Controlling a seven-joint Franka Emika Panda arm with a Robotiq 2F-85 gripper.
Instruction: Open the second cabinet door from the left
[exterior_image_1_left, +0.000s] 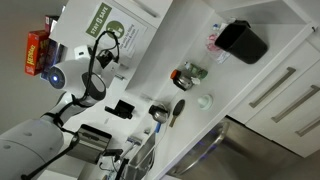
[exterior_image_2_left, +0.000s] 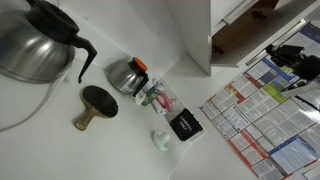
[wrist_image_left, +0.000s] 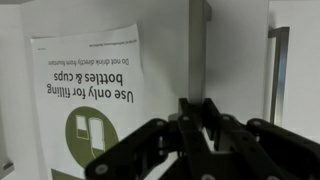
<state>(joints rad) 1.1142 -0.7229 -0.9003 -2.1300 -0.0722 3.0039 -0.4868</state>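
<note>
The postered door's edge stands only slightly out from the neighbouring door (wrist_image_left: 302, 70), so I should pull the postered door wider before opening my gripper.
The wrist view stands upside down. The white cabinet door (wrist_image_left: 60, 25) fills it and carries a white poster (wrist_image_left: 92, 100) with a green circle and the words "Use only for filling bottles & cups". Its slim silver bar handle (wrist_image_left: 197, 45) runs vertically down into my gripper (wrist_image_left: 197, 118), whose black fingers are shut around it. In an exterior view the postered door (exterior_image_1_left: 105, 30) shows with my gripper (exterior_image_1_left: 103, 52) at its edge. In an exterior view my gripper (exterior_image_2_left: 292, 60) is at the right, next to an open cabinet interior (exterior_image_2_left: 250, 30).
A neighbouring door's handle (wrist_image_left: 278, 60) is close on the right. The counter holds a black box (exterior_image_1_left: 243, 40), a jar (exterior_image_1_left: 188, 74), two steel coffee pots (exterior_image_2_left: 30, 40) (exterior_image_2_left: 125, 75), a small cup (exterior_image_2_left: 160, 140) and a colourful sheet (exterior_image_2_left: 265, 110). Drawer fronts (exterior_image_1_left: 285, 95) lie beyond.
</note>
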